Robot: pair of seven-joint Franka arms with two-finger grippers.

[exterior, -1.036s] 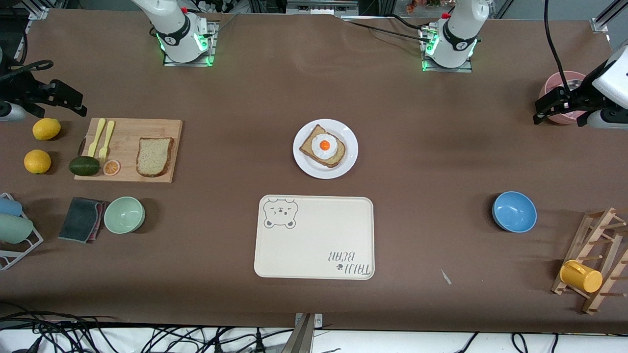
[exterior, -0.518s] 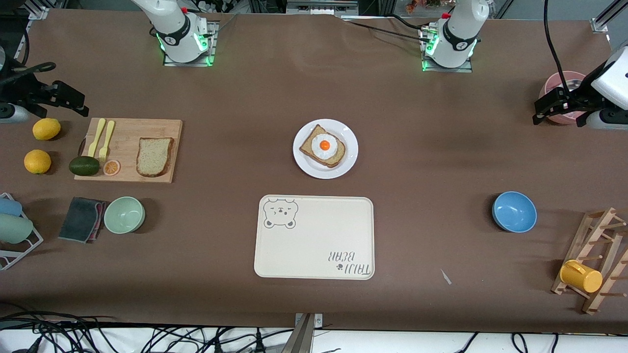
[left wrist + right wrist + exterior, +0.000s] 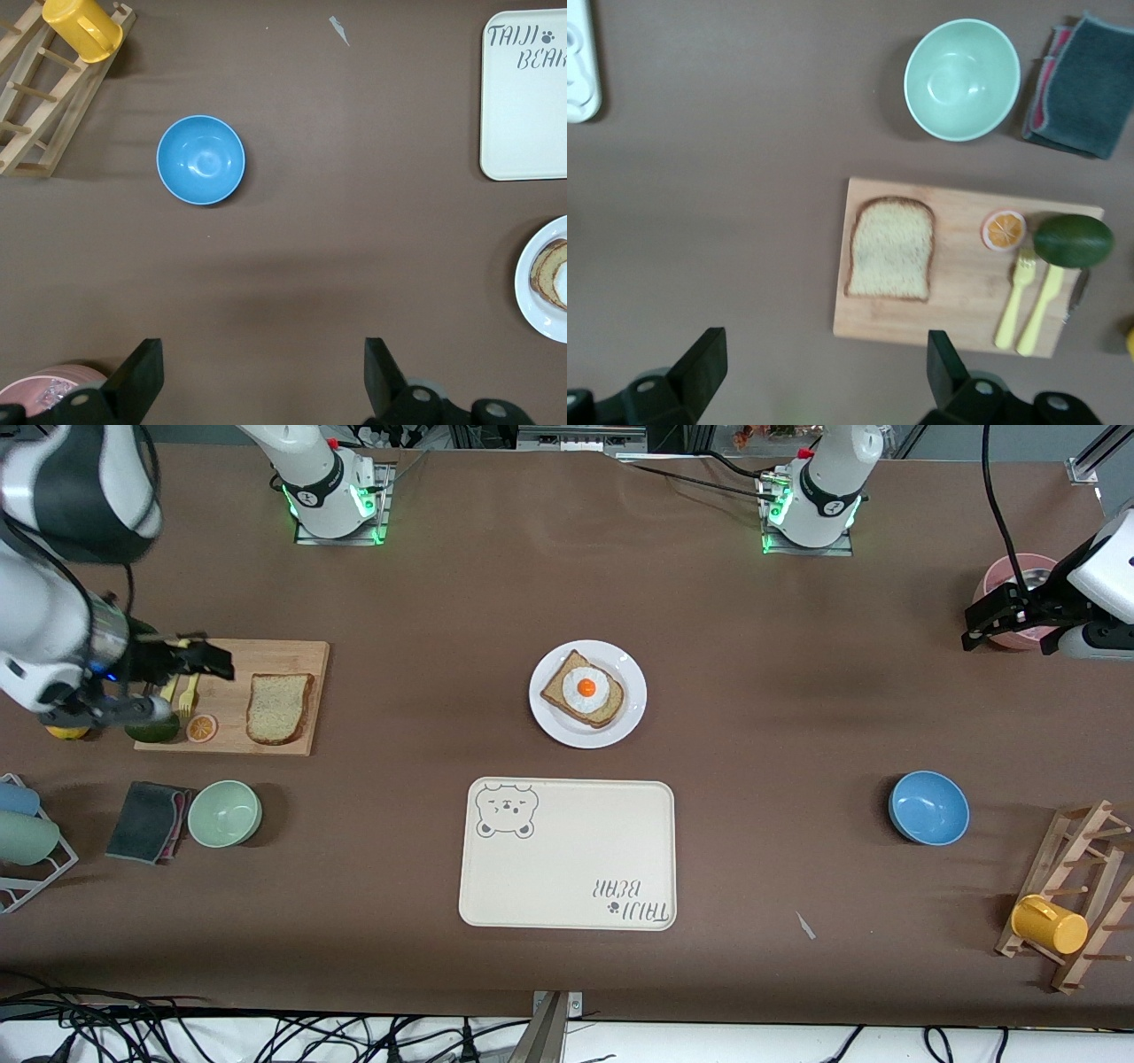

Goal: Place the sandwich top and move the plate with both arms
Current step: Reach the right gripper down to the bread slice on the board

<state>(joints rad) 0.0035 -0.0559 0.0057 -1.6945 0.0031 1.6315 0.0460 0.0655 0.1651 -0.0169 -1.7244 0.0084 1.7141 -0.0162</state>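
The robot's right gripper will next take hold of the bread slice by its crust edge [image 3: 283, 676] to top the egg sandwich [image 3: 586, 689].
The sandwich top [image 3: 278, 707] is a pale bread slice lying flat on a wooden cutting board [image 3: 266, 657] toward the right arm's end of the table. It also shows in the right wrist view [image 3: 890, 248]. The white plate [image 3: 631, 669] sits mid-table and carries a darker slice topped with a fried egg [image 3: 585, 688]. The plate's edge shows in the left wrist view [image 3: 530, 310]. My right gripper [image 3: 213, 662] hangs open and empty over the board's fork end, beside the slice [image 3: 824, 341]. My left gripper [image 3: 979, 622] waits open and empty near a pink bowl [image 3: 260, 350].
On the board lie a yellow fork and knife, an avocado [image 3: 152, 731] and an orange slice [image 3: 201, 728]. A green bowl [image 3: 224, 813] and a cloth [image 3: 146, 821] lie nearer the camera. The cream bear tray [image 3: 567, 868], blue bowl [image 3: 928, 807], pink bowl [image 3: 1019, 571] and mug rack [image 3: 1076, 895] also stand on the table.
My right arm has swung in from the table's end, and its gripper now hangs over the cutting board's fork end. The left arm, bread and plate have not moved.
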